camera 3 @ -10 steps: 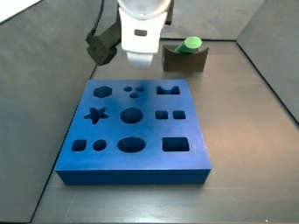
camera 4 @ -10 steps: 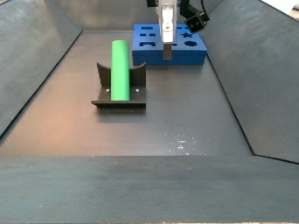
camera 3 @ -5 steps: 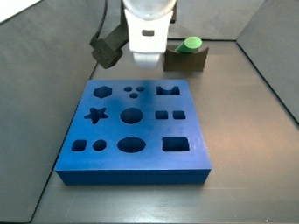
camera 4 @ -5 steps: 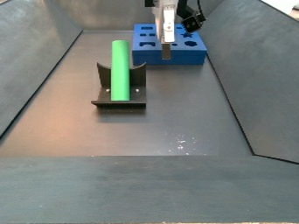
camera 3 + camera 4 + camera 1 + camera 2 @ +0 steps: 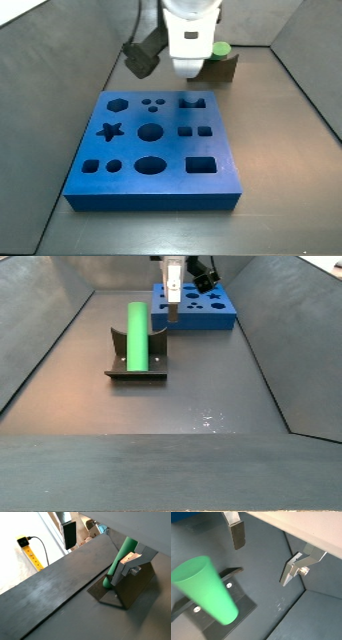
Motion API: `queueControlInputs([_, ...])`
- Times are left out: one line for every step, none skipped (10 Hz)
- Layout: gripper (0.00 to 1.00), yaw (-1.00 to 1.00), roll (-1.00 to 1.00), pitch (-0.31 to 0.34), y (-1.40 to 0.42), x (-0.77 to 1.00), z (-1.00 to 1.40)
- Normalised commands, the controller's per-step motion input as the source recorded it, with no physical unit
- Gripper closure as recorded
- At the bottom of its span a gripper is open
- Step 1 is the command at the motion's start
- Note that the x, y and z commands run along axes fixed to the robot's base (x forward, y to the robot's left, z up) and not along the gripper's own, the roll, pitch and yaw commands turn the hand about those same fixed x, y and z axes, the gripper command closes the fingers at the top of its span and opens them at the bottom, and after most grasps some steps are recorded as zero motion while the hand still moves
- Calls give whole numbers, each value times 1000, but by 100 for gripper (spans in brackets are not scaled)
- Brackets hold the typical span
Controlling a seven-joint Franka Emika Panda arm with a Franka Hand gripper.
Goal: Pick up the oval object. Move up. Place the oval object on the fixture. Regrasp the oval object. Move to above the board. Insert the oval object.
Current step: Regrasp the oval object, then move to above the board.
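Note:
I should next grab the oval object with my gripper by its upper end to regrasp it. That end pokes out free, as the dark fixture [image 5: 214,70] hugs the object's lower part.
The bright green oval object [image 5: 136,333] lies along the notch of the dark fixture [image 5: 134,368], and its rounded end [image 5: 219,48] pokes above the fixture [image 5: 214,70]. The blue board [image 5: 154,150] with its many cut-outs sits on the floor, also seen as the board [image 5: 203,308] at the far end. My gripper [image 5: 187,62] hangs open between the board's far edge and the fixture, holding nothing. In both wrist views the oval object [image 5: 208,587] [image 5: 122,557] lies off to one side of the gripper [image 5: 264,554], outside the gap between the fingers [image 5: 236,534].
Grey walls close in the dark floor [image 5: 187,396] on all sides. A cable bundle [image 5: 140,55] hangs from the arm beside the gripper. A yellow mounting bar with a small black camera and its cable [image 5: 27,543] shows beyond the wall in a wrist view.
The gripper has moved off the board's far edge towards the fixture and oval object, still open. The oval object and board have not moved.

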Motion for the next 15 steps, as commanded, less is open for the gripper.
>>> queueControlInputs([0,-65,96,22,-11,1000,-46])
queueControlInputs([0,-62,92,55,-12,1000,-45])
queueControlInputs([0,-54,91,85,-12,1000,-47])
queueControlInputs([0,-37,93,107,-12,940,-43])
queueControlInputs([0,-9,99,131,-10,825,-41])
queueControlInputs([0,15,107,142,-11,742,-35])
queueControlInputs([0,35,114,147,-14,662,-36])
queueControlInputs([0,60,120,146,-15,566,-35])
queueControlInputs([0,75,120,141,-19,498,-34])
queueControlInputs([0,87,119,136,-23,429,-36])
queueControlInputs([0,94,122,129,-26,340,-25])
queueControlInputs([0,97,122,126,-29,277,-29])
queueControlInputs([0,100,120,122,-30,237,-29])
queueControlInputs([100,0,0,0,0,0,0])
queueControlInputs([100,91,-150,147,-216,-21,1000])
